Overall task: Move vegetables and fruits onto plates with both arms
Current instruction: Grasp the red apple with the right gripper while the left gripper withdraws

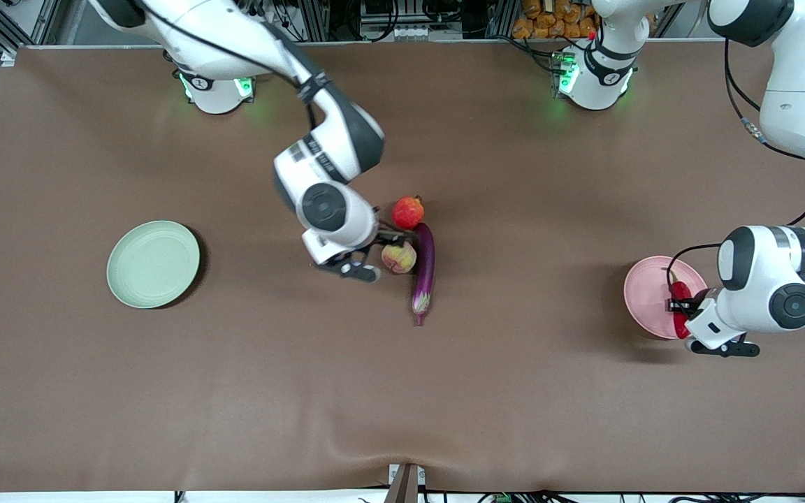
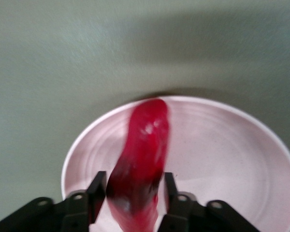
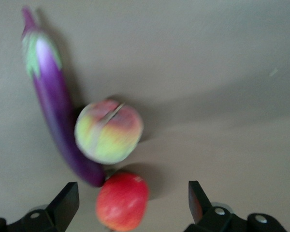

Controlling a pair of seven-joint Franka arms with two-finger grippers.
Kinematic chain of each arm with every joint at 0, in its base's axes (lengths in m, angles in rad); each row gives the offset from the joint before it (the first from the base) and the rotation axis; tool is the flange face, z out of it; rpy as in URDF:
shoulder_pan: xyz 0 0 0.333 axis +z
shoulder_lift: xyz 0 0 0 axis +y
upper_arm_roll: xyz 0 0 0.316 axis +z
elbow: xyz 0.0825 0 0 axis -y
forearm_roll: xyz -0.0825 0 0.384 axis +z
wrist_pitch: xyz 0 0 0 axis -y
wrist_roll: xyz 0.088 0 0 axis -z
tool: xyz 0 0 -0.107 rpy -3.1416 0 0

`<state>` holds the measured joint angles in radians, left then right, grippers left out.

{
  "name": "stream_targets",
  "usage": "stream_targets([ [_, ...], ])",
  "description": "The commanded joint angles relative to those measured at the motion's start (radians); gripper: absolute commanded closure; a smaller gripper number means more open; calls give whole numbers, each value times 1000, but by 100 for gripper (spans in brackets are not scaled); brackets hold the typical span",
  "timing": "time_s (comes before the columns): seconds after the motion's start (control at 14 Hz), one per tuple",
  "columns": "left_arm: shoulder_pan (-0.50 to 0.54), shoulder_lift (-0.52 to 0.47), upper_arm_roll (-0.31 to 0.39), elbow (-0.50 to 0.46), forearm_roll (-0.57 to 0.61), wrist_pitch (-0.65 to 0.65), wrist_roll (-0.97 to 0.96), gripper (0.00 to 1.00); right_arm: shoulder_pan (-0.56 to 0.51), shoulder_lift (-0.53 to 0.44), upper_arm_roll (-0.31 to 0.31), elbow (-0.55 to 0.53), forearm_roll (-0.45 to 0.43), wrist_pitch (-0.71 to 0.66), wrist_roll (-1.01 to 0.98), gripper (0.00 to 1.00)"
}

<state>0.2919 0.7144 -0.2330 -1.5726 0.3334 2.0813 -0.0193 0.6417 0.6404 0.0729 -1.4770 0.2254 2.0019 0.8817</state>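
Note:
My right gripper grabs the red pomegranate by its round body (image 1: pixel 408 214) next, to move the fruit onto the green plate (image 1: pixel 153 263).
My right gripper (image 1: pixel 393 237) is open and hangs low over the cluster at mid-table. In the right wrist view the red pomegranate (image 3: pixel 122 200) lies between its spread fingers (image 3: pixel 65 203), untouched. The peach (image 1: pixel 399 258) sits beside the purple eggplant (image 1: pixel 424 269), and the pomegranate (image 1: pixel 408 212) sits just farther from the camera. My left gripper (image 1: pixel 680 306) is shut on the red chili pepper (image 2: pixel 145 140) and holds it over the pink plate (image 2: pixel 222 154), near the plate's edge (image 1: pixel 643 293). The green plate (image 1: pixel 153 263) lies empty toward the right arm's end.
The brown table cover (image 1: pixel 402 391) is bare around the fruit cluster and both plates. The peach (image 3: pixel 108 130) and the eggplant (image 3: pixel 53 96) touch each other close to my right gripper's fingers.

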Motion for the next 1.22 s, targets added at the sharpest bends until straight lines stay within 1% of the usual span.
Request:
stream_targets([
  [0.0,-3,-171,-26,-12,15,-66,-11,0,105,25,-16,9,5,20,88,0],
  [0.21,3,-303,-78,-14,-37,-90,-13,0,141,25,-16,-12,0,14,128,0],
  [0.36,3,-372,-106,-9,-111,-180,-10,0,157,25,-19,-42,-6,32,131,0],
  [0.5,-2,-423,-120,-10,-154,-237,-14,0,170,25,-21,-83,-24,80,146,0],
  [0.64,3,-463,-135,-4,-154,-291,-8,0,180,28,-21,-120,-38,127,149,0],
  [0.72,-2,-466,-134,17,-155,-297,-8,0,181,28,-21,-140,-38,150,149,0],
  [0.86,4,-458,-134,26,-163,-305,-17,0,187,42,-21,-144,-38,179,151,0],
  [0.93,4,-457,-134,35,-166,-305,-19,0,190,44,-21,-144,-41,179,151,18],
  [1.0,7,-452,-132,46,-166,-305,-16,0,190,44,-21,-140,-61,178,151,67],
  [1.15,12,-423,-124,48,-168,-303,-10,0,176,36,-21,-125,-66,167,146,100],
])
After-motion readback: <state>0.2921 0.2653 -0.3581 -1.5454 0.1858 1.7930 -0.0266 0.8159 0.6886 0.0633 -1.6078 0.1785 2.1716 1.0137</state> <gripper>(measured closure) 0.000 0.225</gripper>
